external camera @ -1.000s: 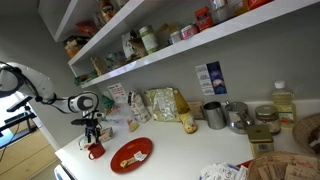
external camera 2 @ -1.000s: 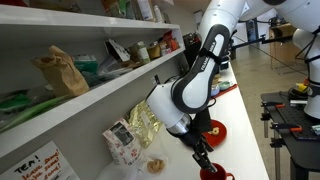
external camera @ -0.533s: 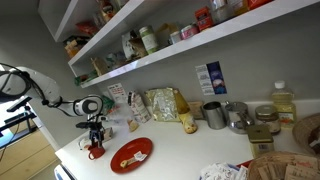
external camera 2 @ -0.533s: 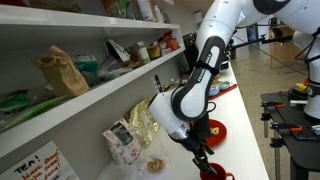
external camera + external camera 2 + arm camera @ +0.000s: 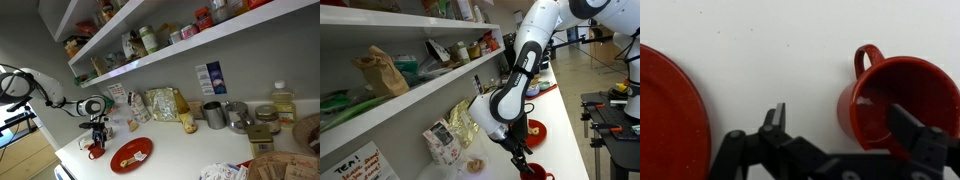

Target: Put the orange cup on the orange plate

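Observation:
One finger of my gripper reaches down inside the red cup (image 5: 96, 152), past its rim, so my gripper closes on the cup's side next.
The orange cup (image 5: 902, 95), a small red-orange mug, stands upright on the white counter with its handle pointing away. My gripper (image 5: 840, 115) is open and straddles its near wall: one finger is inside the cup, the other outside on the plate side. The orange plate (image 5: 665, 115) lies flat at the left edge of the wrist view, apart from the cup. In both exterior views the gripper (image 5: 97, 140) (image 5: 523, 160) hangs right over the cup (image 5: 96, 152) (image 5: 532, 173), with the plate (image 5: 131, 154) (image 5: 533, 131) beside it.
Two grey metal cups (image 5: 213, 115) stand by the wall, with snack bags (image 5: 160, 104) and a yellow bottle (image 5: 283, 100). Stocked shelves (image 5: 150, 55) hang over the counter. A wicker basket (image 5: 285, 165) sits at the front corner. The counter edge is close to the cup.
The gripper has shifted slightly toward the plate side and settled down over the cup. The cup and plate have not moved.

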Robot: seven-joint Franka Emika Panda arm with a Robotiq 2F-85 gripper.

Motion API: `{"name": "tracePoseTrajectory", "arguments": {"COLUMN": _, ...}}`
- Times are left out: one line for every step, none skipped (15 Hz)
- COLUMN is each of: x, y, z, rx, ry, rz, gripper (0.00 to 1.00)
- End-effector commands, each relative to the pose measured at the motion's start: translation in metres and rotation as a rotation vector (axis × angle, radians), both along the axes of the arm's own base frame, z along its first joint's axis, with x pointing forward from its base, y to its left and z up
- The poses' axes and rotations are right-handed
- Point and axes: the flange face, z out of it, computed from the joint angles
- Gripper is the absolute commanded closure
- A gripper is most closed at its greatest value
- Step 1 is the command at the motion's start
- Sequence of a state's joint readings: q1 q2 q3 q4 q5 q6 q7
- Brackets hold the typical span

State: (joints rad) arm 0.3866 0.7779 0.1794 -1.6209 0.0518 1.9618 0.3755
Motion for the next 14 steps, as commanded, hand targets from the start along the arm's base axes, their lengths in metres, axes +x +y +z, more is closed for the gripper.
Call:
{"name": "tracePoseTrajectory", "arguments": {"x": 0.006, "y": 0.001, "z": -0.004, "rx": -0.015, "ry": 0.029, "rz": 0.003, "gripper": 0.26}}
{"name": "tracePoseTrajectory", "arguments": {"x": 0.004, "y": 0.003, "z": -0.006, "rx": -0.02, "ry": 0.04, "rz": -0.005, "gripper": 0.33}}
{"name": "tracePoseTrajectory", "arguments": {"x": 0.004, "y": 0.002, "z": -0.007, "rx": -0.021, "ry": 0.05, "rz": -0.003, "gripper": 0.4}}
{"name": "tracePoseTrajectory", "arguments": {"x": 0.005, "y": 0.001, "z": -0.008, "rx": -0.023, "ry": 0.059, "rz": -0.005, "gripper": 0.48}}
{"name": "tracePoseTrajectory", "arguments": {"x": 0.004, "y": 0.001, "z": -0.009, "rx": -0.025, "ry": 0.066, "rz": -0.004, "gripper": 0.56}}
{"name": "tracePoseTrajectory", "arguments": {"x": 0.002, "y": 0.003, "z": -0.01, "rx": -0.028, "ry": 0.072, "rz": -0.004, "gripper": 0.64}}
{"name": "tracePoseTrajectory", "arguments": {"x": 0.003, "y": 0.002, "z": -0.01, "rx": -0.029, "ry": 0.078, "rz": -0.004, "gripper": 0.71}}
{"name": "tracePoseTrajectory", "arguments": {"x": 0.004, "y": 0.001, "z": -0.01, "rx": -0.031, "ry": 0.082, "rz": -0.005, "gripper": 0.78}}
{"name": "tracePoseTrajectory", "arguments": {"x": 0.004, "y": 0.0, "z": -0.009, "rx": -0.031, "ry": 0.083, "rz": -0.008, "gripper": 0.87}}
{"name": "tracePoseTrajectory", "arguments": {"x": 0.006, "y": -0.002, "z": -0.006, "rx": -0.03, "ry": 0.082, "rz": -0.011, "gripper": 0.94}}
{"name": "tracePoseTrajectory", "arguments": {"x": 0.008, "y": -0.006, "z": -0.002, "rx": -0.028, "ry": 0.079, "rz": -0.018, "gripper": 1.0}}
{"name": "tracePoseTrajectory", "arguments": {"x": 0.011, "y": -0.011, "z": 0.004, "rx": -0.025, "ry": 0.073, "rz": -0.027, "gripper": 1.0}}
{"name": "tracePoseTrajectory", "arguments": {"x": 0.015, "y": -0.018, "z": 0.011, "rx": -0.021, "ry": 0.063, "rz": -0.037, "gripper": 1.0}}
{"name": "tracePoseTrajectory", "arguments": {"x": 0.019, "y": -0.024, "z": 0.017, "rx": -0.016, "ry": 0.053, "rz": -0.046, "gripper": 0.98}}
